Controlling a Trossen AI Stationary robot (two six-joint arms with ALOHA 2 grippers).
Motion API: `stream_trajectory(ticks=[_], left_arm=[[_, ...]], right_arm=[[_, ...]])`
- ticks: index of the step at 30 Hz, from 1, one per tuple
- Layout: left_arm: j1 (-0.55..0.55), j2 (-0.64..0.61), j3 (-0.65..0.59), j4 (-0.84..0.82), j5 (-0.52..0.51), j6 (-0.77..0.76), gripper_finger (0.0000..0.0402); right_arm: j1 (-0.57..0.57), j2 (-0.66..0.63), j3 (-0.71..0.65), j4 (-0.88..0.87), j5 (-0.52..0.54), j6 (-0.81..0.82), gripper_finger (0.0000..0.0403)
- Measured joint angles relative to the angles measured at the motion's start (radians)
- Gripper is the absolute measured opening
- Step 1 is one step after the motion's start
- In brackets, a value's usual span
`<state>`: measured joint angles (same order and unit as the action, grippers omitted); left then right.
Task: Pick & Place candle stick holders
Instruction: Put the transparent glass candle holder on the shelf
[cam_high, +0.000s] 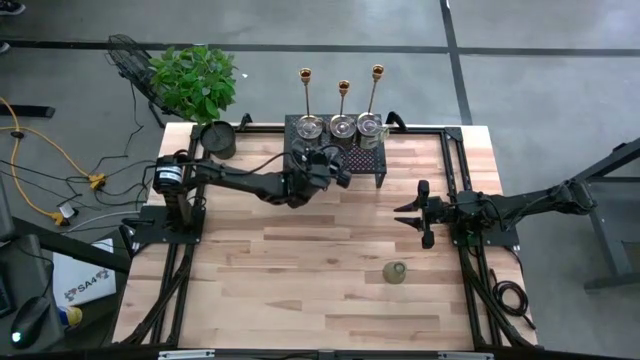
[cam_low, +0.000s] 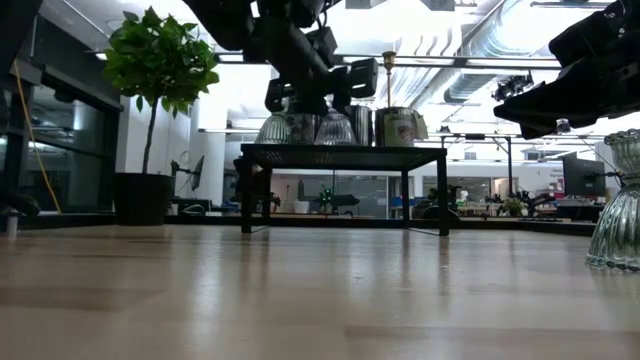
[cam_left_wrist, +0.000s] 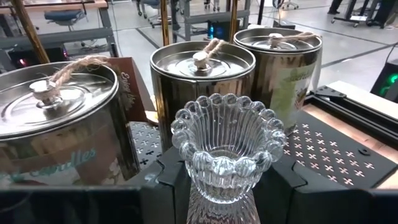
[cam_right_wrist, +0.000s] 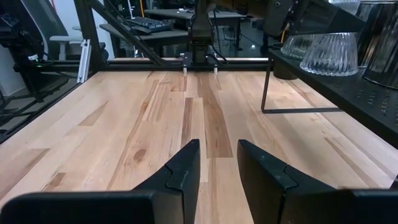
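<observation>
The clear glass holder is upright over the black mesh rack in front of the tins, so it is time for my left gripper to let go.
A black mesh rack (cam_high: 365, 160) stands at the table's far middle and bears three silvery lidded tins (cam_high: 342, 126). Three gold candlesticks (cam_high: 344, 90) rise behind it. My left gripper (cam_high: 335, 165) reaches over the rack's near edge and is shut on a clear ribbed glass cup (cam_left_wrist: 227, 146) with a scalloped rim, just in front of the tins (cam_left_wrist: 202, 74). The low view shows two ribbed glass shapes (cam_low: 335, 128) at the rack top under this gripper. My right gripper (cam_high: 412, 215) is open and empty above the table's right part. A greenish glass cup (cam_high: 395, 272) stands on the table near it. My left gripper has the clear cup's narrow lower part (cam_left_wrist: 221, 186) between its two fingers (cam_left_wrist: 165, 186), one on each side. The fingers come nearly level from the table's near side. The cup is upright, its rim up. Whether its foot rests on the rack top, I cannot tell.
A round black plant pot (cam_high: 217, 140) stands at the table's far left corner, with a leafy plant (cam_high: 195, 78) in it. Black frame rails (cam_high: 455, 170) run along the table's sides. Bare wood (cam_high: 300, 260) lies in front of the rack.
</observation>
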<state>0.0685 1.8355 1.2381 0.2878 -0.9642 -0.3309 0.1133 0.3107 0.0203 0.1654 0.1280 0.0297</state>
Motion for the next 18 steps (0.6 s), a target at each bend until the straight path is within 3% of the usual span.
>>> stream_trajectory(ticks=[6, 18], left_arm=[[0.000, 0.000, 0.000, -0.008, 0.012, 0.000, 0.0126], [0.004, 0.000, 0.002, -0.006, 0.013, 0.011, 0.0171]], right_arm=[[0.000, 0.000, 0.000, 0.000, 0.000, 0.000, 0.0099], [0.000, 0.000, 0.000, 0.000, 0.000, 0.000, 0.0099]])
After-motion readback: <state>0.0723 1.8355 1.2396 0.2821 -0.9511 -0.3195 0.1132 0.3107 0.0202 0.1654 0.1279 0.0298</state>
